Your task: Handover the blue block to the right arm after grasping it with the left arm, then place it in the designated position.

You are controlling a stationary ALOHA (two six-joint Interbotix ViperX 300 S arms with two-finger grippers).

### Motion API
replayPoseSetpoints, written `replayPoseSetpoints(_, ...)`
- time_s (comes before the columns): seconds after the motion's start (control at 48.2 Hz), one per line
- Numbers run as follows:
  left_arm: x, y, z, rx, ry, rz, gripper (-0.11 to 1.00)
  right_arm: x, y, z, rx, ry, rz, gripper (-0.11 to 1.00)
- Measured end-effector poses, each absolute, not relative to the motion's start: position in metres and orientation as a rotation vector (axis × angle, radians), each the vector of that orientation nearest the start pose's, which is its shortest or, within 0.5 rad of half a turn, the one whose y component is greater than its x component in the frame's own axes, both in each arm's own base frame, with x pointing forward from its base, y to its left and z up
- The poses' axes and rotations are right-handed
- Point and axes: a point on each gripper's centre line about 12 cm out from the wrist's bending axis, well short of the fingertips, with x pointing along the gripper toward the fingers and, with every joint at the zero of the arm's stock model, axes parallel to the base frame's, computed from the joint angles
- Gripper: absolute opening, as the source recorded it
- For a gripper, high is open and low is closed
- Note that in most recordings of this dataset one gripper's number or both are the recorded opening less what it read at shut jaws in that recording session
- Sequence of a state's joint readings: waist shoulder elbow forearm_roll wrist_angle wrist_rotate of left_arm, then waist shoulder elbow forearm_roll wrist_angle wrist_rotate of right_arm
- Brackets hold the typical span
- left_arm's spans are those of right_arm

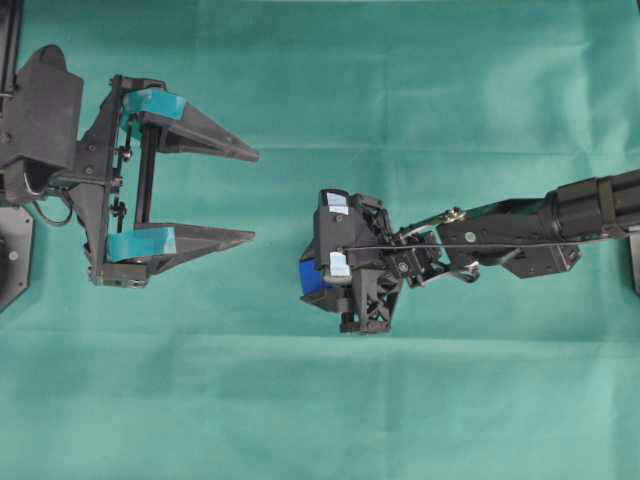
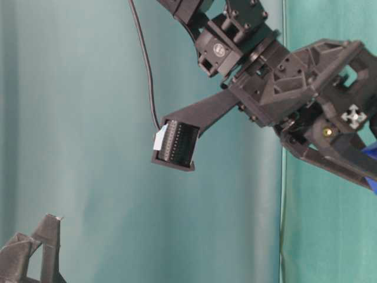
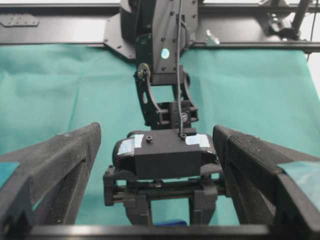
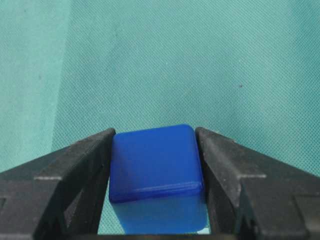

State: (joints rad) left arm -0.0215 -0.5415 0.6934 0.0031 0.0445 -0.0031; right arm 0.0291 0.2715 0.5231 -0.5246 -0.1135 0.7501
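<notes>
The blue block [image 1: 305, 275] [image 4: 156, 170] is low over the green cloth, so my right gripper should open now.
The blue block [image 4: 156, 170] sits squeezed between the two plain black fingers of my right gripper [image 4: 154, 132], just over the green cloth. From overhead the blue block [image 1: 305, 275] peeks out at the left of the right gripper [image 1: 316, 282], near the table's middle. My left gripper [image 1: 252, 196] stands wide open to the left of it, teal pads [image 1: 142, 243] bare and nothing between them, well apart from the block. In the left wrist view, the left gripper [image 3: 156, 129] faces the right gripper [image 3: 165, 160], with a sliver of the blue block [image 3: 167, 223] below. The designated position is hidden.
Green cloth [image 1: 420, 90] covers the whole table. The right arm [image 1: 560, 215] reaches in from the right edge, and the left arm's body [image 1: 40, 130] fills the far left. A black frame rail [image 3: 60, 37] runs along the table's far side.
</notes>
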Motion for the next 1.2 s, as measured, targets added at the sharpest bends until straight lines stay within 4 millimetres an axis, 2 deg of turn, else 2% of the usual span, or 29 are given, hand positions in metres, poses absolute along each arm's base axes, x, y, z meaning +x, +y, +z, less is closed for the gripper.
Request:
replayPoseSetpoints(0.871, 0.3089, -0.0066, 0.3464, 0.002, 0.196, -0.021, 1.00, 0.4372, 0.0184, 0.1096, 0.230, 0.715, -0.010, 0.54)
replayPoseSetpoints(0.913, 0.3089, -0.0066, 0.3464, 0.002, 0.196, -0.021, 1.00, 0.4369, 0.0174, 0.1086, 0.230, 0.720, -0.014, 0.59)
replayPoseSetpoints(0.975, 0.3087, -0.0066, 0.3457, 0.002, 0.198, -0.021, 1.00, 0.4364, 0.0176, 0.1080, 0.229, 0.726, -0.018, 0.77)
replayPoseSetpoints(1.037, 0.3088, -0.0071, 0.3464, 0.002, 0.196, -0.023, 1.00, 0.4361, 0.0173, 0.1077, 0.229, 0.729, -0.021, 0.89)
replayPoseSetpoints(1.079, 0.3088, -0.0071, 0.3464, 0.002, 0.196, -0.023, 1.00, 0.4361, 0.0166, 0.1077, 0.233, 0.729, -0.023, 0.90)
replayPoseSetpoints(1.203, 0.3088, -0.0076, 0.3464, 0.002, 0.196, -0.024, 1.00, 0.4359, 0.0165, 0.1074, 0.232, 0.732, -0.025, 0.80)
